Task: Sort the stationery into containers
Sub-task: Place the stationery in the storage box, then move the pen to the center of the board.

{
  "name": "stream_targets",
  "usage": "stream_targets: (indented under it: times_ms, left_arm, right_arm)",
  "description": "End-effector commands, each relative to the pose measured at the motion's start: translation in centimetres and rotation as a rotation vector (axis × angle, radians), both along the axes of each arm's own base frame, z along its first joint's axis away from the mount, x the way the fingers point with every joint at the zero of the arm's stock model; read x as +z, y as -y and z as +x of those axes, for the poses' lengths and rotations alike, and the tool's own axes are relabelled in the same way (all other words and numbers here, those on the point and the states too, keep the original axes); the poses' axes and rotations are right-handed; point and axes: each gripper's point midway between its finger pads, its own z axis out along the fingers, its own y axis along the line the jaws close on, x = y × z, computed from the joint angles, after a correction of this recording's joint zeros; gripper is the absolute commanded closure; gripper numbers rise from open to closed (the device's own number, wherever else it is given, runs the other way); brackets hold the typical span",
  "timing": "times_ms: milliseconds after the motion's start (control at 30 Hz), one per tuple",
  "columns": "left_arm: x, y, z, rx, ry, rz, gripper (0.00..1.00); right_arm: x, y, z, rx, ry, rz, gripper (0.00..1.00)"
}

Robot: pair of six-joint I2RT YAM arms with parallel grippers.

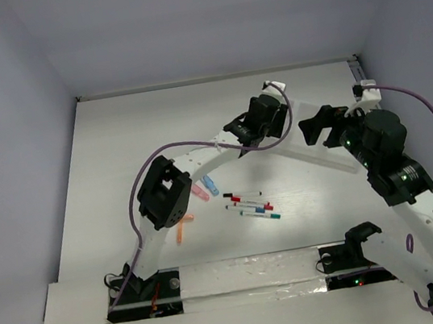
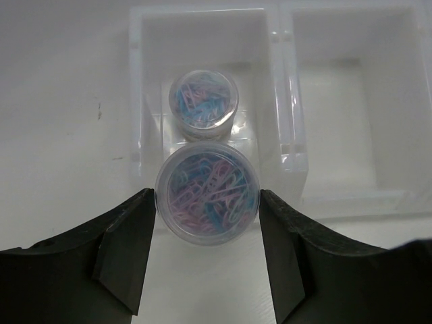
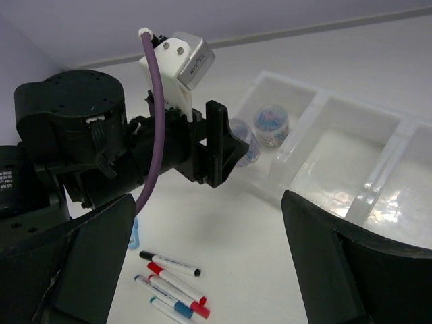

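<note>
The jar of paper clips would hit the tray's near side if the left gripper opened now, so the left gripper has to lower it about 6 cm and move it about 2 cm outward, toward the free bottom in front of the second jar, before releasing it.
My left gripper [image 2: 207, 202] is shut on a round clear jar [image 2: 207, 196] full of coloured paper clips, held over the near wall of the white tray's [image 2: 290, 101] left compartment. A second jar stands inside that compartment. The top view shows this gripper [image 1: 256, 123] at the tray's [image 1: 325, 154] left end. My right gripper [image 3: 209, 256] is open and empty, hovering above the table beside the tray [image 3: 351, 155]. Several pens [image 1: 251, 203] lie in a cluster mid-table, and they also show in the right wrist view [image 3: 172, 283]. Pink [image 1: 199, 190], blue [image 1: 210, 185] and orange [image 1: 183, 228] pieces lie to their left.
The tray's middle compartment [image 2: 351, 115] holds nothing. The left arm's link [image 1: 164, 194] hangs over the table near the chunky pieces. A purple cable [image 1: 189, 143] loops above the left arm. Walls close the table on the left, back and right.
</note>
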Motion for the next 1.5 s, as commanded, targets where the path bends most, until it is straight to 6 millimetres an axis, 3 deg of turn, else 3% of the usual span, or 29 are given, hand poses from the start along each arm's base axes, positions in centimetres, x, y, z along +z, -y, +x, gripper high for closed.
stream_targets:
  times_ms: [0, 133, 200, 233, 267, 633, 833, 1033, 1067, 1133, 1167, 1233, 1267, 1333, 1367, 1433, 1467]
  left_arm:
    - [4.4, 0.4, 0.9, -0.001, 0.077, -0.075, 0.79]
    - [3.3, 0.9, 1.4, 0.001, 0.072, -0.063, 0.79]
    - [1.7, 1.1, 1.5, -0.003, 0.048, -0.033, 0.79]
    - [2.2, 1.4, 1.8, -0.004, 0.055, -0.040, 0.79]
    - [0.9, 1.5, 1.9, -0.004, 0.038, -0.013, 0.79]
    - [0.3, 1.8, 2.6, 0.022, 0.033, -0.001, 0.80]
    - [-2.0, 2.5, 3.1, 0.015, 0.013, 0.033, 0.78]
    - [-2.8, 2.7, 3.3, 0.020, 0.018, 0.022, 0.52]
    - [-2.3, 2.7, 3.4, 0.023, 0.025, 0.014, 0.42]
    - [-1.7, 2.4, 3.3, 0.032, 0.031, 0.002, 0.31]
    - [0.0, 2.3, 3.1, 0.031, 0.049, -0.023, 0.18]
    - [1.4, 2.0, 2.7, 0.026, 0.061, -0.055, 0.10]
    - [4.8, 2.0, 2.5, 0.024, 0.102, -0.120, 0.01]
    - [7.3, 1.6, 1.7, 0.007, 0.121, -0.168, 0.01]
    - [11.0, 1.1, 1.0, -0.003, 0.156, -0.224, 0.01]
    - [13.8, 0.4, 0.0, -0.020, 0.187, -0.282, 0.01]
    - [17.9, -0.9, -1.0, -0.023, 0.231, -0.343, 0.01]
  right_arm:
    - [0.7, -0.2, 0.1, 0.008, 0.035, 0.019, 0.05]
    - [0.6, -0.4, 0.0, 0.022, 0.037, 0.025, 0.05]
    - [0.6, -0.5, -0.1, 0.029, 0.041, 0.028, 0.05]
    - [0.5, -0.5, -0.1, 0.030, 0.040, 0.024, 0.05]
    - [0.5, -0.5, -0.1, 0.031, 0.039, 0.024, 0.05]
    - [0.4, -0.5, -0.2, 0.030, 0.045, 0.025, 0.05]
    - [0.2, -0.6, -0.2, 0.034, 0.040, 0.026, 0.05]
    - [0.0, -0.6, -0.2, 0.034, 0.036, 0.027, 0.05]
    - [0.1, -0.6, -0.2, 0.035, 0.037, 0.029, 0.05]
    - [0.4, -0.6, -0.4, 0.035, 0.045, 0.034, 0.05]
    - [0.6, -0.5, -0.5, 0.033, 0.050, 0.036, 0.05]
    - [1.1, -0.4, -0.8, 0.035, 0.065, 0.038, 0.05]
    - [1.4, -0.4, -0.9, 0.035, 0.070, 0.042, 0.05]
    - [1.9, -0.3, -1.1, 0.035, 0.082, 0.045, 0.06]
    - [1.9, -0.4, -1.2, 0.041, 0.080, 0.047, 0.07]
    - [2.0, -1.0, -1.5, 0.074, 0.077, 0.052, 0.13]
    - [1.9, -1.0, -1.6, 0.079, 0.073, 0.052, 0.17]
